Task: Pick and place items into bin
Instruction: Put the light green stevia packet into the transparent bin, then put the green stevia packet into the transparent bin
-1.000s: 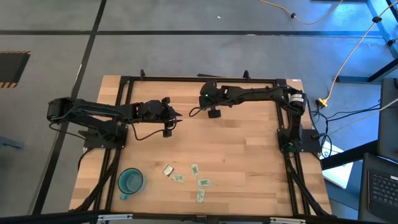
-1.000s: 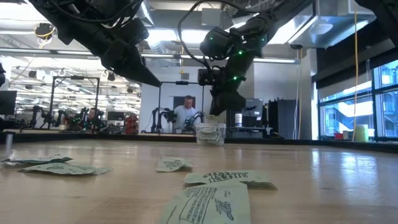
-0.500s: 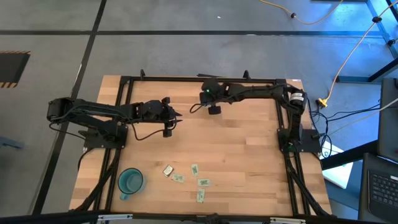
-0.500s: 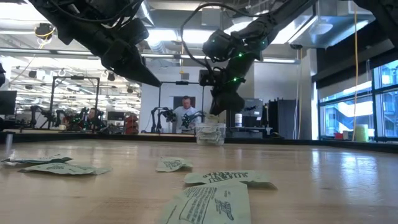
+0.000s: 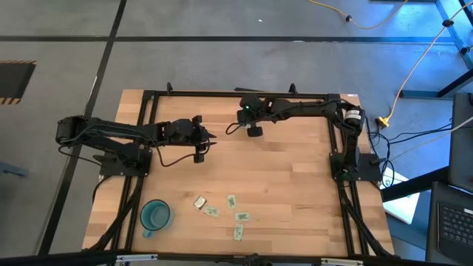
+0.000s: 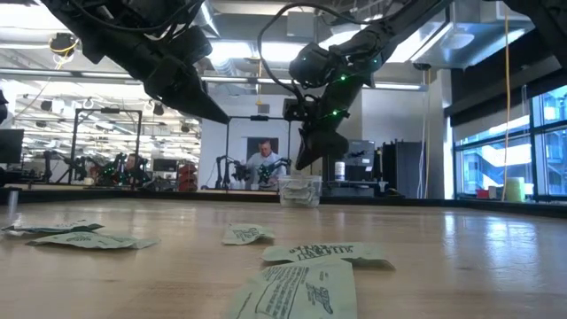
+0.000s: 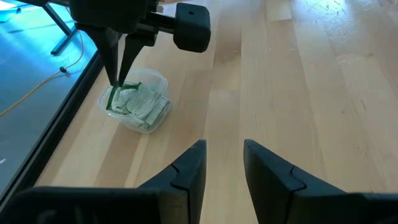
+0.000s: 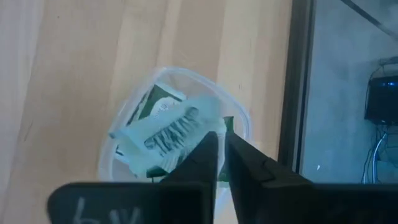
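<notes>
The left gripper takes hold of the loose white packet by its edge (image 5: 199, 202) next. Then the packet goes into the clear bin.
The clear bin (image 7: 138, 102) stands near the table's far edge and holds several pale green and white packets. My right gripper (image 7: 118, 79) points down into it at a slant, its fingers just starting to open over a pale green packet (image 8: 168, 134). In the low view the bin (image 6: 299, 189) sits under the right gripper (image 6: 303, 162). My left gripper (image 7: 222, 152) is open and hovers above bare wood at the table's left-centre (image 5: 209, 137). Several packets (image 5: 231, 200) lie flat near the table's near edge. My right gripper is opening its two fingertips at one end of the pale green packet, coming from above and pointing down. The packet slants across the bin's opening. Its other end (image 8: 134, 149) lies on the packets inside.
A teal cup with a handle (image 5: 155, 215) stands near the table's near left corner, beside the loose packets (image 5: 212, 211). A black frame rail (image 5: 244, 94) runs along the far edge just behind the bin. The wood between the arms and the packets is bare.
My right gripper has shifted a little toward the table's far edge above the bin, and has begun to open. My left arm has kept still.
</notes>
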Controlling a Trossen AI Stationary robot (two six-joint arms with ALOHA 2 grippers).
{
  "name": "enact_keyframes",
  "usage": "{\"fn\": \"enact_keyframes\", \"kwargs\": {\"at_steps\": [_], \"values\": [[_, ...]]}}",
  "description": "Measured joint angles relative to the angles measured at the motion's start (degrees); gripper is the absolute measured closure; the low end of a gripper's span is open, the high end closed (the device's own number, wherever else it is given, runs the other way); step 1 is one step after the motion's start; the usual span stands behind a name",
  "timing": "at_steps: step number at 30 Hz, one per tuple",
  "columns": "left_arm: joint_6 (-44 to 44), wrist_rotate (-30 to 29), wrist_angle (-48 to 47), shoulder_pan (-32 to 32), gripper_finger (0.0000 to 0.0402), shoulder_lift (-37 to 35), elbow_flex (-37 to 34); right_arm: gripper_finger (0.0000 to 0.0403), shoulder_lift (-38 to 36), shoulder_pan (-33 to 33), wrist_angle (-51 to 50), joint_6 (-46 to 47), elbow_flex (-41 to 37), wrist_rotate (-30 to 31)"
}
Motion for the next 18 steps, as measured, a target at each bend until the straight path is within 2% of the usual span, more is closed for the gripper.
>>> {"fn": "enact_keyframes", "kwargs": {"at_steps": [3,6,8,10,14,16,18], "values": [[0.00,0.00,0.00,0.00,0.0300,0.00,0.00,0.0352,0.00,0.00,0.00,0.06,0.00,0.91],[0.00,0.01,0.00,-0.04,0.0300,0.00,-0.02,0.0345,-0.72,0.21,-1.50,2.46,-0.01,5.69],[0.21,-0.02,0.00,-0.34,0.0300,0.00,-0.02,0.0344,-2.88,0.48,-4.55,5.54,-0.02,4.48],[1.49,0.24,-0.18,-1.13,0.0300,0.00,-0.02,0.0344,-5.96,0.69,-9.62,9.75,0.02,-0.90],[2.89,3.71,-0.65,-3.53,0.0300,0.00,-0.07,0.0344,-11.22,0.87,-19.48,15.81,-0.99,-16.67],[2.80,4.90,-0.92,-5.14,0.0300,0.00,-0.07,0.0344,-15.21,0.84,-17.07,17.58,-4.91,-19.52],[1.77,5.06,-2.68,-7.09,0.0300,0.00,0.17,0.0344,-19.78,1.05,-11.72,20.76,-11.22,-19.45]]}}
